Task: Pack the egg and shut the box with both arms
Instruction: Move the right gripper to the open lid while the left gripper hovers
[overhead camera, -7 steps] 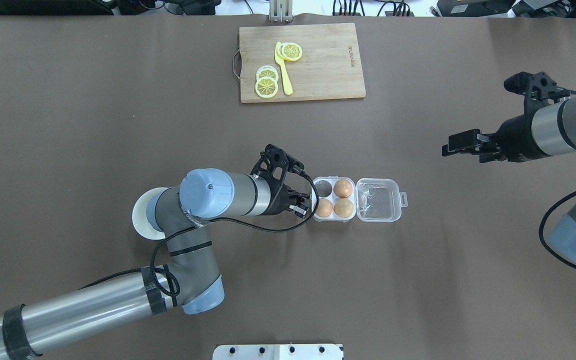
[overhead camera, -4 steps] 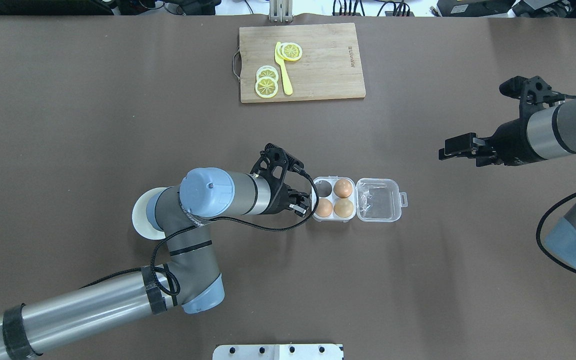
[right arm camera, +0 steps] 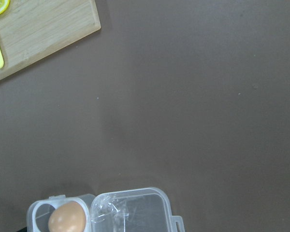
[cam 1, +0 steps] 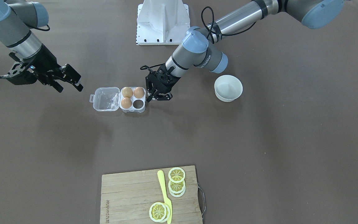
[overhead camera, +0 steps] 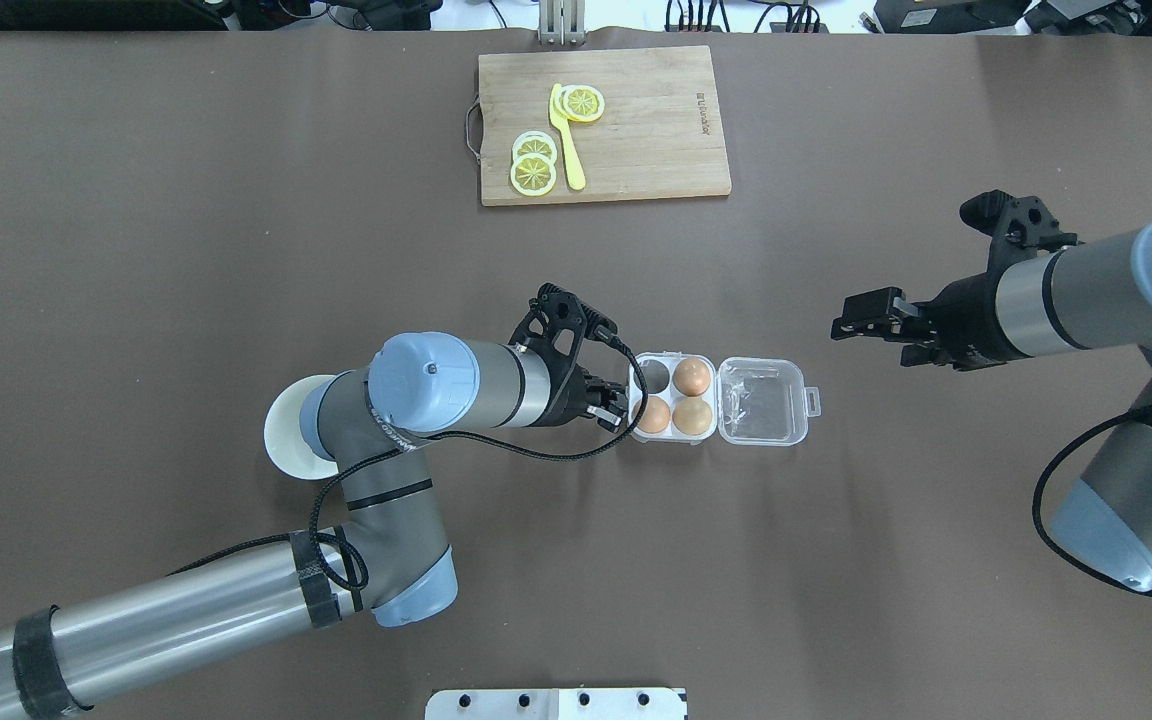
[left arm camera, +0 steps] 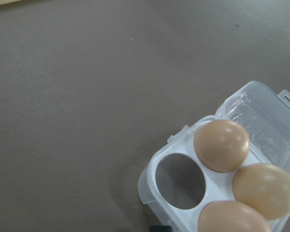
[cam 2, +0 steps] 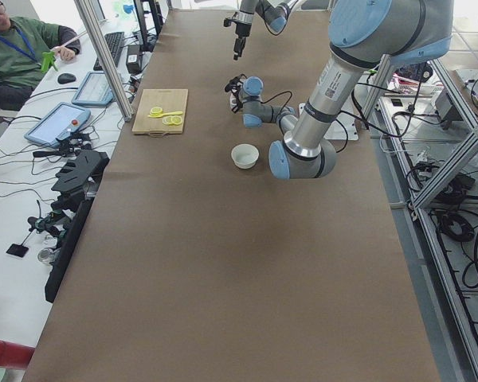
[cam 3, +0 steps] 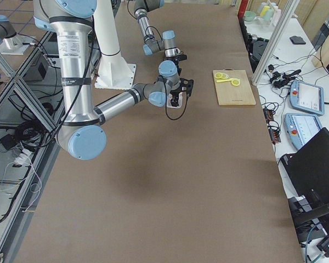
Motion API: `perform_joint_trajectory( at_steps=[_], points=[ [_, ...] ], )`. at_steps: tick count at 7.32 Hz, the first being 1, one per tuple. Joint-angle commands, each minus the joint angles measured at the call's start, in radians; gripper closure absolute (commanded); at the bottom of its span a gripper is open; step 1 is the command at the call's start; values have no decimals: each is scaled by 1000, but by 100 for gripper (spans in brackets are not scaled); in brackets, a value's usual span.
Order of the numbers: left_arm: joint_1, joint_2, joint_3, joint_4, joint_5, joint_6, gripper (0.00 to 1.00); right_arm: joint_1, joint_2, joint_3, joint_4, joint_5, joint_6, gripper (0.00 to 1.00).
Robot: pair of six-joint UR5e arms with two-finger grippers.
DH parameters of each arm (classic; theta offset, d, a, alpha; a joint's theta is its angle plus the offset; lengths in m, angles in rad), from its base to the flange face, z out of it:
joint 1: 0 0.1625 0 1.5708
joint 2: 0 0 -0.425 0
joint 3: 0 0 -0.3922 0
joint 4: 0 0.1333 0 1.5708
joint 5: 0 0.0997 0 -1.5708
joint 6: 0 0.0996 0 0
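Observation:
The right gripper grabs the clear lid's outer edge with the latch tab [cam 1: 92, 98] next, to close the egg box [cam 1: 133, 99].
The clear box [overhead camera: 674, 356] lies open on the table, with its lid [overhead camera: 762, 402] flat to the right. Three brown eggs fill three cells [overhead camera: 694, 376] [overhead camera: 652, 415] [overhead camera: 693, 415]; the far-left cell [overhead camera: 653, 375] is empty. I cannot tell which egg the task means. My left gripper [cam 1: 158, 99] is shut and holds nothing, right at the box's left edge beside the near-left egg [left arm camera: 229, 217]. My right gripper [cam 1: 71, 87] hangs open and empty above the table, to the right of the lid and farther back. The right wrist view shows the lid [right arm camera: 130, 212] and one egg [right arm camera: 66, 218].
An empty white bowl [cam 1: 228, 88] sits under my left elbow. A wooden cutting board [overhead camera: 604, 125] with lemon slices and a yellow knife lies at the far edge. The white pedestal base [cam 1: 162, 21] stands at the near edge.
My right arm has swung left toward the box. My left gripper has edged right, and the box has shifted slightly right with it.

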Motion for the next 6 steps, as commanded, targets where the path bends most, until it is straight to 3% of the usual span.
perform_joint_trajectory(
  at_steps=[1, 3, 6],
  points=[
    [0, 0, -1, 3, -1, 0, 100, -46, 1, -40, 96, -41, 32, 6],
    [0, 5, -1, 3, 1, 0, 100, -60, -11, -135, 291, -49, 49, 10],
    [0, 5, -1, 3, 1, 0, 100, -97, -25, -172, 387, -83, 61, 50]
  ],
)
